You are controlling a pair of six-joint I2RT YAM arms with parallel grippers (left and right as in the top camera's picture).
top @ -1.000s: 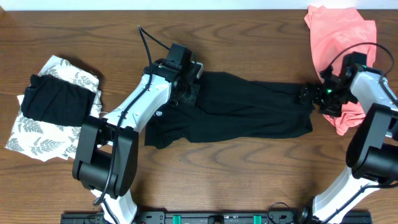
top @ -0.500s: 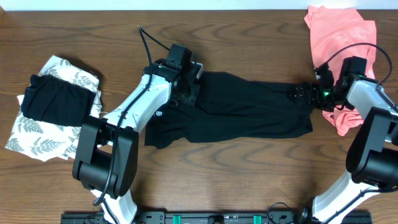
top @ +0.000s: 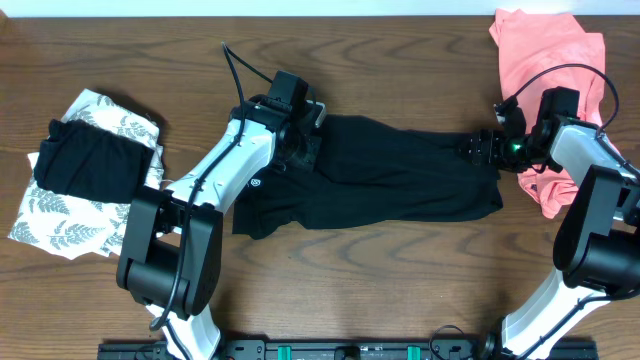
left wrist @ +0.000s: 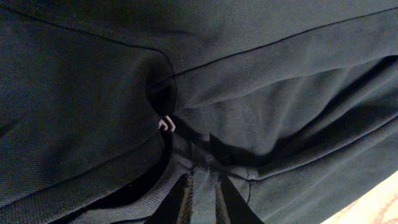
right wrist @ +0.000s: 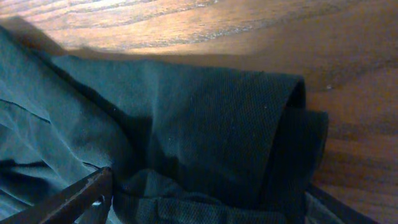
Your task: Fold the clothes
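I need to fold the right end of the shirt over the rest, so my right gripper needs to grab the rolled fold at the right end (top: 482, 165) of the black shirt (top: 400, 180) next.
The clothes in hand are a black shirt (top: 400, 180), lying crumpled lengthwise across the middle of the table. My left gripper (top: 300, 140) sits on its upper left part. In the left wrist view that gripper (left wrist: 202, 199) is shut, pinching a narrow ridge of the black fabric (left wrist: 93, 93). My right gripper (top: 478, 148) is at the shirt's right end. In the right wrist view a rolled fold of the shirt (right wrist: 236, 118) lies between the wide-apart jaws of that gripper (right wrist: 205, 208). Only its left finger (right wrist: 68, 202) shows clearly.
A salmon-pink garment (top: 550, 60) is heaped at the back right, close behind my right arm. At the far left a folded black garment (top: 85, 165) rests on a white leaf-print one (top: 60, 220). Bare wooden table (top: 400, 270) runs along the front.
My right gripper has moved left from the pink garment's edge onto the shirt's right end. My left gripper and the shirt's left side have stayed put.
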